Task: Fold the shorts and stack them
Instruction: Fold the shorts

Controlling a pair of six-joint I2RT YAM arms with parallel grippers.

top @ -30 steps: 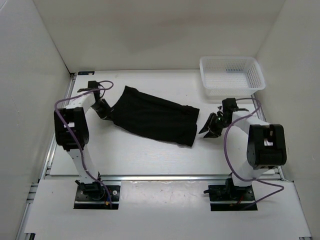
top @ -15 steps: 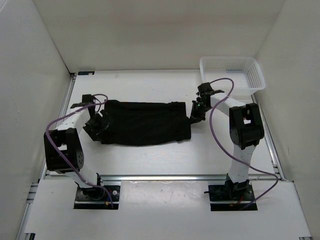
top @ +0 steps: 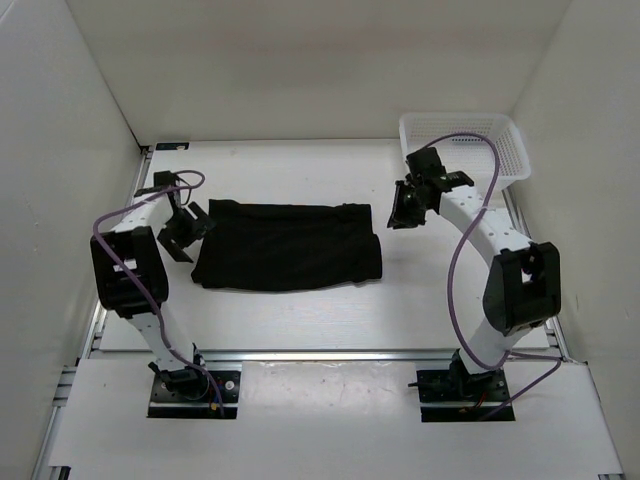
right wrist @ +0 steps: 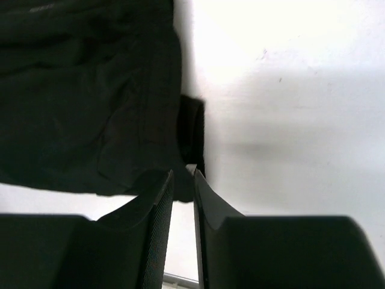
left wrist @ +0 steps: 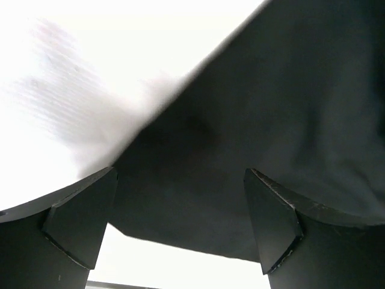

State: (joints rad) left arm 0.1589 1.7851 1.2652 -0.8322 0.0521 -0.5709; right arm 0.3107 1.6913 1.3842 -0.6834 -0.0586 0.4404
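Note:
My left gripper will next grab the short edge beside it, near the corner, to fold one end of the black shorts [top: 285, 247] onto the opposite end.
The black shorts [top: 285, 247] lie flat in a wide rectangle on the white table, mid-left. My left gripper [top: 188, 233] hovers just off their left edge, open, nothing between its fingers. The left wrist view shows the shorts [left wrist: 277, 102] filling the space beyond the open left gripper [left wrist: 180, 176]. My right gripper [top: 405, 212] hangs to the right of and above the shorts' right edge, apart from them. In the right wrist view the right gripper [right wrist: 183, 173] has its jaws a narrow slit apart and empty, with the shorts [right wrist: 78, 90] below and left.
A white mesh basket [top: 436, 178] stands at the back right corner, just behind the right arm. White walls close in the table on three sides. A metal rail [top: 320, 354] runs along the near edge.
The shorts went from slanted to lying straight. My left gripper opened, let them go and drew back left. My right gripper left the shorts' right corner and rose toward the basket.

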